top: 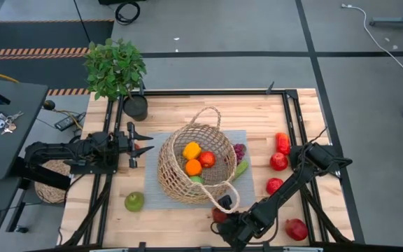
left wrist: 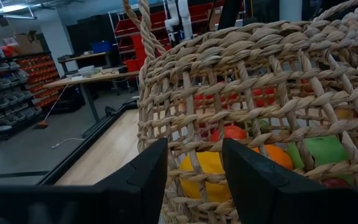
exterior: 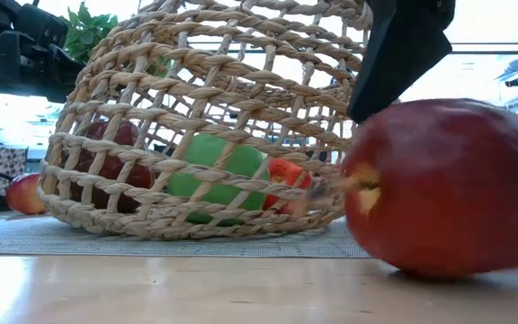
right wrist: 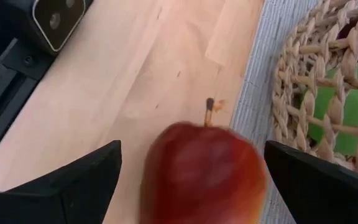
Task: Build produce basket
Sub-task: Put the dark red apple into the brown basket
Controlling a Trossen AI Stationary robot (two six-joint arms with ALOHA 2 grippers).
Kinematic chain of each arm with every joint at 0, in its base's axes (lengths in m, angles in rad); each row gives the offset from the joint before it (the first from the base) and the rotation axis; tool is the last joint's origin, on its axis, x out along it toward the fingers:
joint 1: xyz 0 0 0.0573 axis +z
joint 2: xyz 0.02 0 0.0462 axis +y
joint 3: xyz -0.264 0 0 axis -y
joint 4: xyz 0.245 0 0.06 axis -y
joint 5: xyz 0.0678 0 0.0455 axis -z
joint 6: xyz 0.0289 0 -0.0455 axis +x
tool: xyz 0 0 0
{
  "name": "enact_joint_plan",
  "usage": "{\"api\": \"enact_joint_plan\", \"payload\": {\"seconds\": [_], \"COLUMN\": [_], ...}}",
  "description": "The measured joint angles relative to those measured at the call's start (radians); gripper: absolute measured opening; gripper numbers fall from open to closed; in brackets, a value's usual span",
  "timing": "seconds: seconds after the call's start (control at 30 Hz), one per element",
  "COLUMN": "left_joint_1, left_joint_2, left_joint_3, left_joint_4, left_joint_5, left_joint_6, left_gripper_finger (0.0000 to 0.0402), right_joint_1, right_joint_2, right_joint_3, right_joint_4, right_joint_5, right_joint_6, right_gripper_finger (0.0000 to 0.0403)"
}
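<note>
My right gripper grabs the red apple [top: 220, 214] [right wrist: 202, 177] by its round body next, to add the apple to the produce basket.
The tan wicker basket [top: 198, 164] stands on a grey mat [top: 152, 197] at mid-table. It holds a yellow pepper [top: 192, 150], an orange [top: 193, 166] and a red apple [top: 207, 159]. Another red apple [right wrist: 204, 174] lies on the wood by the near edge, just in front of the basket. My right gripper [right wrist: 191, 168] hangs over it, slanting down and open, one finger on each side with a gap to the fruit. My left gripper [top: 145, 143] waits left of the basket, level, its fingers a little apart and nothing between them.
Loose produce lies around. A green apple [top: 133, 201] is at near left. Red fruits [top: 278, 162] [top: 274, 185] and a pomegranate [top: 296, 229] are at right. Purple grapes [top: 239, 151] and a green piece [top: 241, 168] touch the basket's right side. A potted plant [top: 115, 68] stands far left.
</note>
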Motion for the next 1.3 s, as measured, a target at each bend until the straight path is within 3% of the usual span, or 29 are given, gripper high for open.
{"api": "enact_joint_plan", "payload": {"seconds": [0.2, 0.43, 0.73, 0.87, 1.1, 1.3], "left_joint_1": [0.000, 0.000, 0.000, 0.000, 0.000, 0.000], "left_joint_2": [0.000, 0.000, 0.000, 0.000, 0.000, 0.000], "left_joint_3": [0.000, 0.000, 0.000, 0.000, 0.000, 0.000], "left_joint_4": [0.000, 0.000, 0.000, 0.000, 0.000, 0.000], "left_joint_5": [0.000, 0.000, 0.000, 0.000, 0.000, 0.000], "left_joint_6": [0.000, 0.000, 0.000, 0.000, 0.000, 0.000], "left_gripper_finger": [0.0160, 0.0160, 0.0160, 0.0160, 0.0160, 0.0160], "right_joint_1": [0.000, -0.005, -0.005, -0.005, -0.006, 0.010], "right_joint_2": [-0.013, -0.013, -0.012, -0.011, -0.011, -0.068], "right_joint_3": [0.000, -0.009, -0.129, -0.140, -0.140, -0.114], "right_joint_4": [-0.022, -0.104, -0.088, -0.071, -0.064, -0.171], "right_joint_5": [0.045, 0.028, 0.028, 0.025, 0.037, -0.039], "right_joint_6": [0.026, 0.301, 0.534, 0.556, 0.532, 0.541], "right_gripper_finger": [0.0397, 0.0397, 0.0396, 0.0383, 0.0323, 0.0319]}}
